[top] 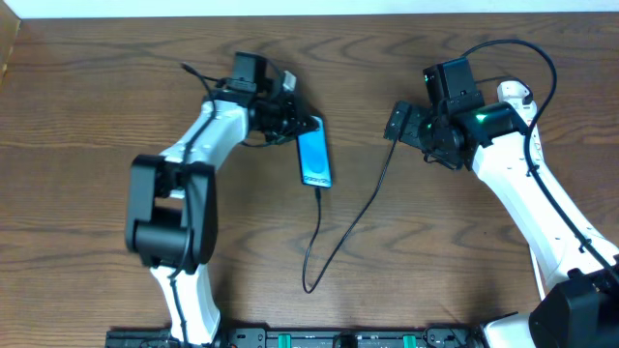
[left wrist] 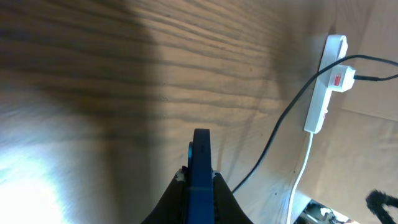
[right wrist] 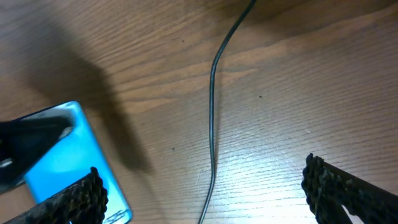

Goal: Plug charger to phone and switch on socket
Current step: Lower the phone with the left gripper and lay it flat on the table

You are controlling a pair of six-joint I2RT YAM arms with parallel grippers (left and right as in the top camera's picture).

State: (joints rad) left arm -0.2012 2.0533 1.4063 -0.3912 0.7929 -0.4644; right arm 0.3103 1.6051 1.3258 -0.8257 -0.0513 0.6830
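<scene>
The phone's edge (left wrist: pixel 200 165) is separated by a gap from the shadow on the tabletop, so I need to lower the phone before my left gripper lets go.
The phone (top: pixel 313 155) is held above the wooden table with its cyan screen up. My left gripper (top: pixel 290 121) is shut on its upper end. In the left wrist view the phone (left wrist: pixel 201 165) shows edge-on between the fingers (left wrist: pixel 200 180). The black charger cable (top: pixel 334 242) meets the phone's lower edge, loops toward the front and runs up to my right gripper (top: pixel 398 126). That gripper (right wrist: pixel 202 171) is open wide above the cable (right wrist: pixel 212 106), with the phone (right wrist: pixel 68 155) at its left finger. The white socket strip (left wrist: pixel 323 81), with a red mark, shows in the left wrist view and the overhead view.
A white cord (left wrist: pixel 301 168) runs from the strip's near end. The same black charger cable (left wrist: pixel 376 78) leaves the plug block on the strip. The table's far edge (top: pixel 309 12) runs along the top of the overhead view.
</scene>
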